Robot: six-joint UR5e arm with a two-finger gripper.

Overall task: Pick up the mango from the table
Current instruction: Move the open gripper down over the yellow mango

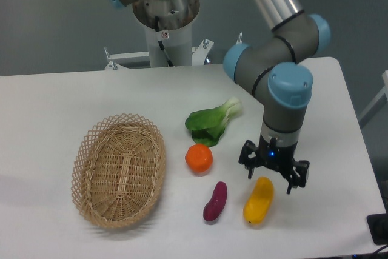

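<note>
I need to lift the mango off the white table next, so I need to grab it with my gripper by its narrower end [264, 186].
The mango [258, 201] is a yellow-orange elongated fruit lying on the white table [48, 107] near its front right. My gripper [273, 179] hangs straight down over the mango's upper end. Its dark fingers [249, 163] are spread to either side of that end, so it is open. The fingers do not touch the fruit yet. The mango rests on the table.
A purple sweet-potato-shaped piece [215, 201] lies just left of the mango. A round orange fruit [199, 158] and a green leafy vegetable [212, 123] sit further left and behind. A wicker basket [119, 169] stands at the left. The table's right edge is close.
</note>
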